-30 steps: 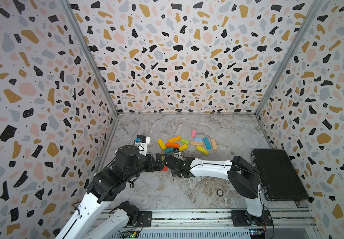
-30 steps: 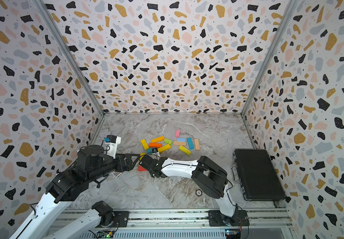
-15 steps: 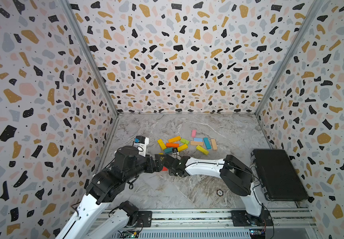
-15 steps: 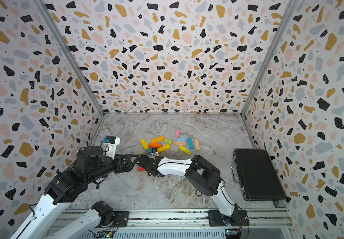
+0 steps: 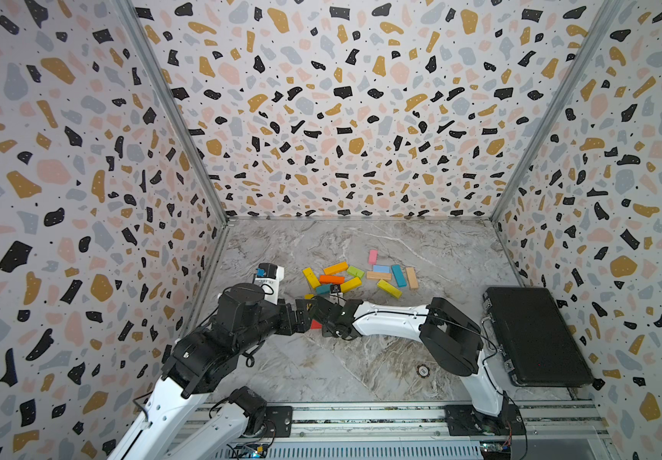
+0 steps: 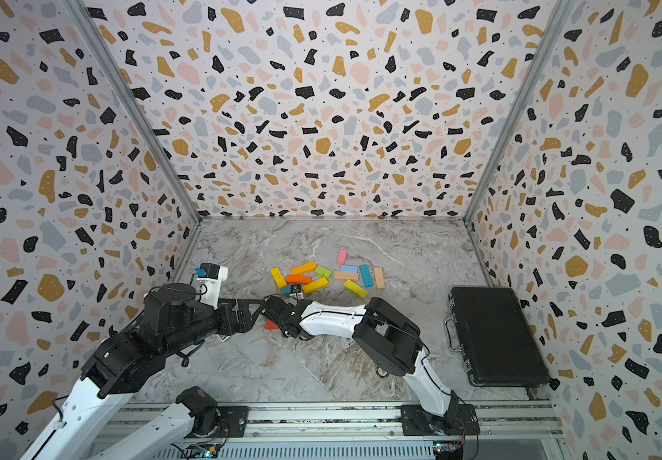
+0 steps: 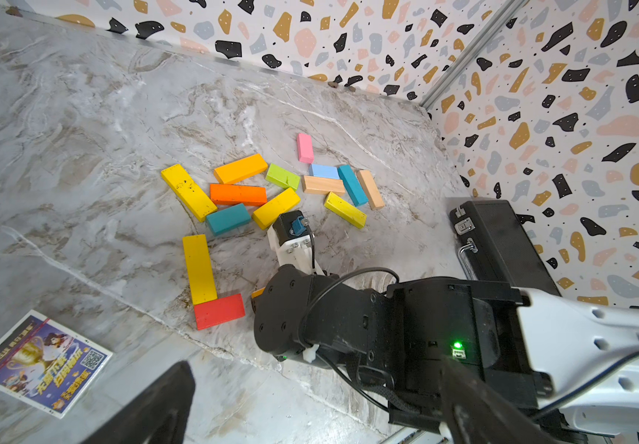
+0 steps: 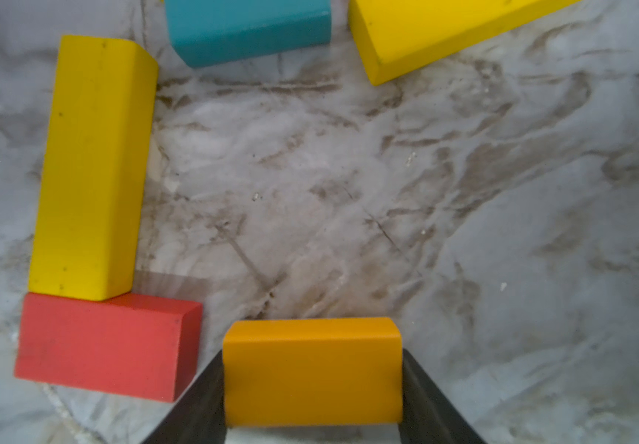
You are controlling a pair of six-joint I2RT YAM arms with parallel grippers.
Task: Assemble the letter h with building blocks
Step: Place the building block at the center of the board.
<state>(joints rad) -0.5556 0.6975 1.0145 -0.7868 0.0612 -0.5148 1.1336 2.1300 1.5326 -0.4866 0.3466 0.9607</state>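
My right gripper holds the short orange block level and low over empty floor beside the red block's loose end, so it should release the orange block.
My right gripper (image 8: 312, 359) is shut on a short orange block (image 8: 312, 371), held low over the marble floor just beside a red block (image 8: 106, 346). That red block lies across the end of a long yellow block (image 8: 91, 165), forming an L, also seen in the left wrist view as the yellow block (image 7: 199, 269) and red block (image 7: 219, 310). My left gripper (image 7: 310, 399) is open and empty, hovering close over the right arm's wrist (image 7: 310, 319). In both top views the two grippers meet by the red block (image 5: 315, 324). The remaining building blocks (image 5: 351, 275) lie in a loose pile behind.
A closed black case (image 5: 536, 338) lies on the floor at the right. A printed card (image 7: 39, 361) lies on the floor near the left arm. A small round disc (image 5: 423, 370) sits by the right arm's elbow. Patterned walls close in three sides.
The right arm's elbow has swung left and its gripper has edged slightly left with the orange block. The left arm has barely moved.
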